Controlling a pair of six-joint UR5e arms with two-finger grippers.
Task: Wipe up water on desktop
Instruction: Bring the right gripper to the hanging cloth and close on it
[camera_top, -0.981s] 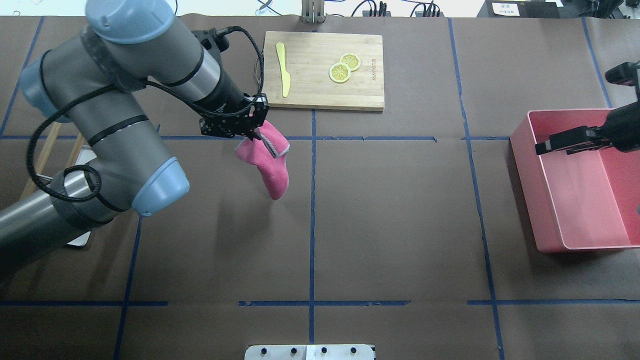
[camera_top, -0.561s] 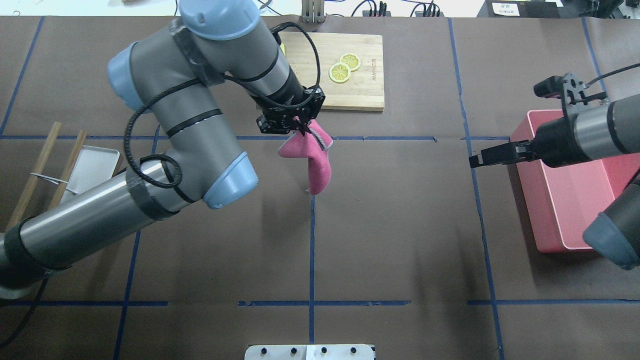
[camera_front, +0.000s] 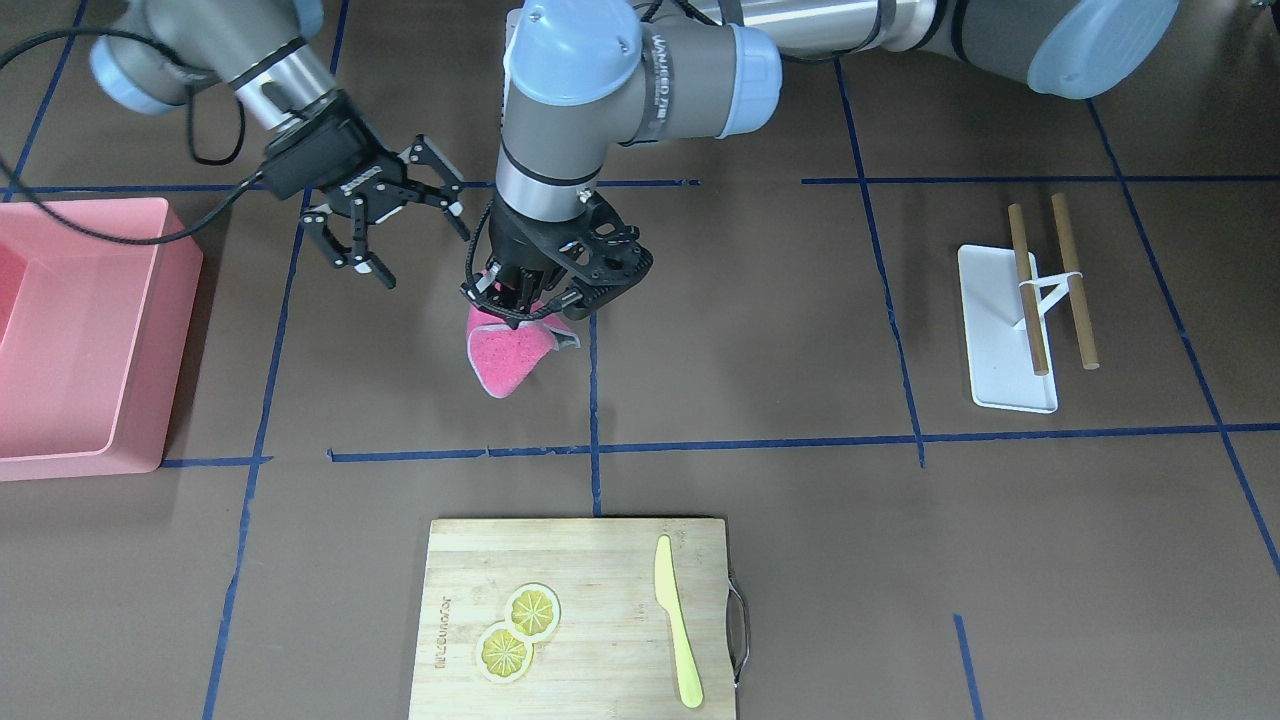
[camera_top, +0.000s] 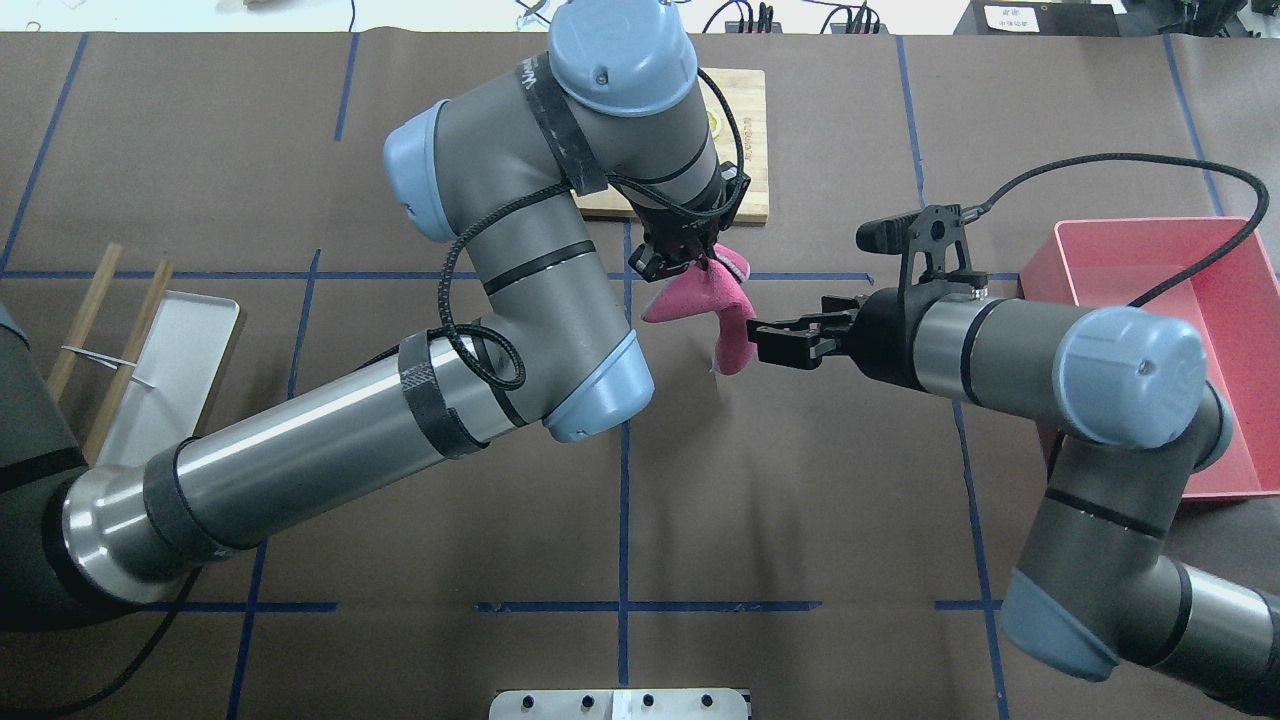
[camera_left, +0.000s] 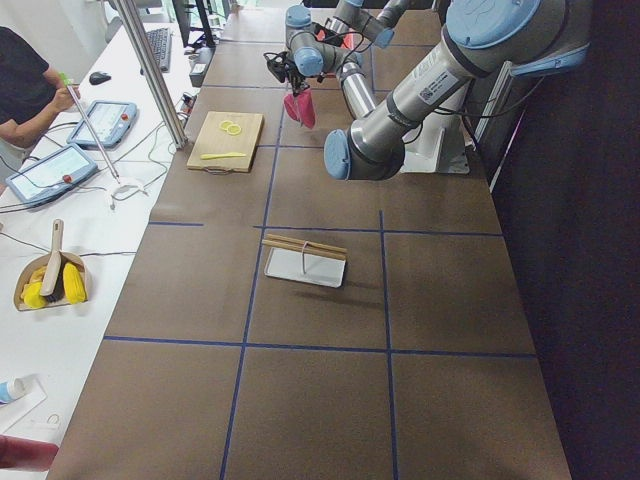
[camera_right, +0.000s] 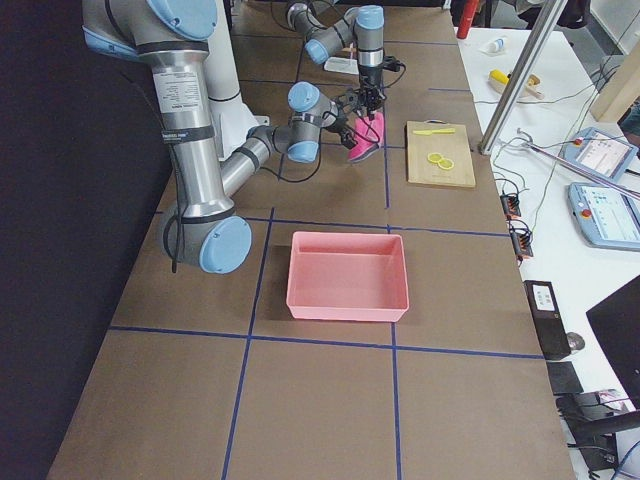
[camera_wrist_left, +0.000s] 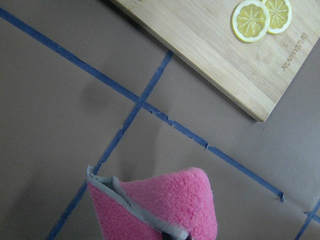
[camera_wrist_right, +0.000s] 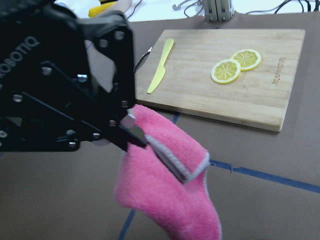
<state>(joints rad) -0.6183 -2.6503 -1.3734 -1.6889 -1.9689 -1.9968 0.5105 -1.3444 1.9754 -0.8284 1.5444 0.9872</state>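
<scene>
My right gripper isn't ready to close on the pink cloth (camera_top: 722, 318): both open fingers stop short and would miss, so it needs to first lower about 2 cm while my left gripper brings the cloth to it.
The desktop (camera_top: 800, 480) is dark brown with blue tape lines; I see no water on it. My left gripper (camera_top: 698, 263) is shut on the top of a pink cloth (camera_top: 722, 318), which hangs above the desktop just in front of the cutting board. The left gripper (camera_front: 515, 298) and the cloth (camera_front: 505, 360) also show in the front view, and the cloth in both wrist views (camera_wrist_left: 165, 210) (camera_wrist_right: 170, 195). My right gripper (camera_top: 758, 338) is open and empty, its fingertips level with the cloth's lower end and right next to it; it shows spread in the front view (camera_front: 424, 257).
A bamboo cutting board (camera_front: 600, 560) with two lemon slices (camera_front: 518, 628) and a yellow knife (camera_front: 677, 635) lies at the far edge. A pink bin (camera_top: 1150, 240) stands on my right. A white tray (camera_top: 185, 350) with two wooden sticks lies on my left.
My left arm has carried the hanging cloth to the right, across the centre tape line. My right arm has swung left from over the pink bin to beside the cloth.
</scene>
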